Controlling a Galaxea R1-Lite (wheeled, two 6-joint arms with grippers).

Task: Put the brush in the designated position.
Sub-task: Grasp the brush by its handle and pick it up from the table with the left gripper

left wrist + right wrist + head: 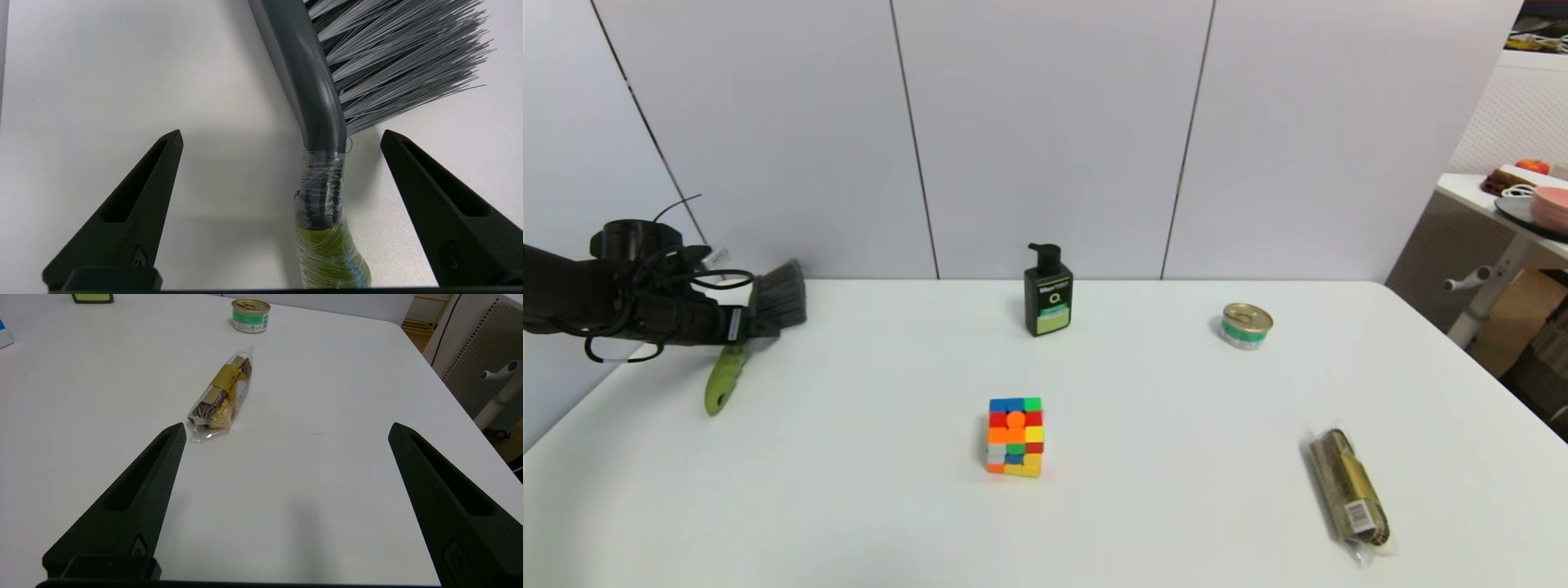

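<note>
The robot's left gripper is ready to close and would hold the brush, because its fingers are low beside the brush's dark grey neck in the left wrist view.
The brush (pixel 778 300) lies on the white table (pixel 866 506) at the far left. Its grey bristle fan points toward the right and its olive-green handle (pixel 723 382) toward the front. My left gripper (pixel 756 325) hangs over the brush's neck. In the left wrist view the left gripper (pixel 282 134) is open. Its fingers (pixel 135 204) stand either side of the dark grey neck (pixel 314 102) without touching it. Clear tape wraps the joint between neck and handle (pixel 331 261). No mark shows the designated position. My right gripper (pixel 286 426) hovers open and empty over the table's right part.
A multicoloured puzzle cube (pixel 1015 437) sits at centre front. A black pump bottle (pixel 1048 292) stands at the back middle, and a small tin can (pixel 1246 325) at the back right. A wrapped chocolate pack (pixel 1347 488) lies at the front right. The table's left edge runs close to the brush.
</note>
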